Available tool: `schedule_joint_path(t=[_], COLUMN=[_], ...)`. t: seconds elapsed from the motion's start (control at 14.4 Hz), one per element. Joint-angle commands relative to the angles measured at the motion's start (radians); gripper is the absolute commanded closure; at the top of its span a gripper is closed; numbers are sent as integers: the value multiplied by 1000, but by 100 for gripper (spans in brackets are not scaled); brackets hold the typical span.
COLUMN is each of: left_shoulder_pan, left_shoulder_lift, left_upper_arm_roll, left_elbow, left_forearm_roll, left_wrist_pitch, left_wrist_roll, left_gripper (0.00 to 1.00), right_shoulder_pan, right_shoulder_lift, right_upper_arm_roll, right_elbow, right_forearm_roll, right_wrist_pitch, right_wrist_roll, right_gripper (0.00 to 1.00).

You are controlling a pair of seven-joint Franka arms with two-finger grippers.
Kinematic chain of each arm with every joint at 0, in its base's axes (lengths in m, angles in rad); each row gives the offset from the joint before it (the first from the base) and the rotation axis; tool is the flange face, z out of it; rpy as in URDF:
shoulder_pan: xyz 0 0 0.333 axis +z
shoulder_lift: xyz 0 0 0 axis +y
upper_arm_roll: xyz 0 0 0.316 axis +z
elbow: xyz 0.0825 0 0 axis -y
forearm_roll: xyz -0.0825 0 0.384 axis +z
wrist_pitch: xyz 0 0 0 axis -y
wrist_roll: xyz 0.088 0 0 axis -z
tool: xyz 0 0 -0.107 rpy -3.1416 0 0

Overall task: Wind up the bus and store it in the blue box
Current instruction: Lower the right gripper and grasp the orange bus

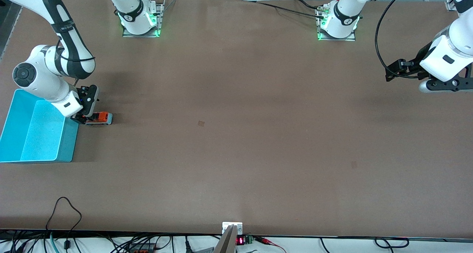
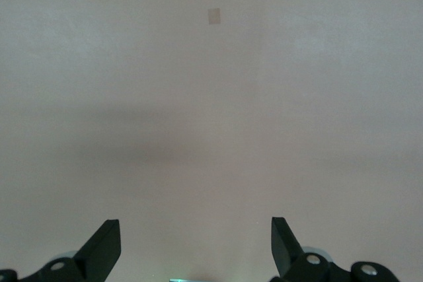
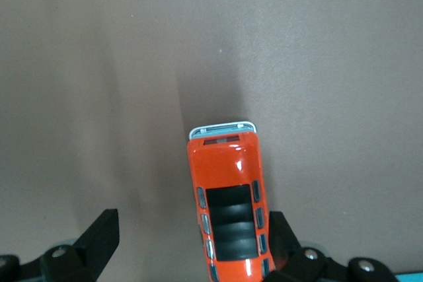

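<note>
The fingers are still above the orange bus's dark roof (image 1: 102,115) (image 3: 231,222), so my right gripper lowers its fingers next, before it closes on the bus.
The small orange bus (image 1: 99,118) stands on the table beside the blue box (image 1: 37,132), toward the right arm's end. In the right wrist view the bus (image 3: 231,209) shows its dark roof windows and white front. My right gripper (image 1: 83,118) is low over the bus's end nearest the box, open, with the bus (image 3: 231,209) between its fingers, close against one finger (image 3: 281,236) and well apart from the other. The blue box is open-topped with nothing in it. My left gripper (image 1: 441,84) waits, open and empty, above the table at the left arm's end.
A small pale square mark (image 1: 201,123) lies on the brown table near its middle; it also shows in the left wrist view (image 2: 214,16). Cables and a small display (image 1: 240,240) run along the table's near edge. The arm bases (image 1: 142,22) stand along the far edge.
</note>
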Motion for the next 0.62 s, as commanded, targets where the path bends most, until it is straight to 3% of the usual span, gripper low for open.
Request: schedule_joint_path(t=[0.0,0.56], left_shoulder_pan=[-4,-4], left_shoulder_lift=[-7,-7], left_upper_arm_roll=[7,7], left_elbow=[12,13], left_forearm_roll=[-16,-16], left_wrist_pitch=[-24,-29], left_wrist_roll=[14,8], left_gripper=[0,0], right_shoulder_pan=[-34,-33], right_shoulder_lift=[18,82], right_upper_arm_roll=[23,23], right_elbow=[-10,-2], right_forearm_roll=[-9,-12], right_wrist_pitch=[59,179], right_wrist_roll=[-43,-48], right_gripper=[0,0])
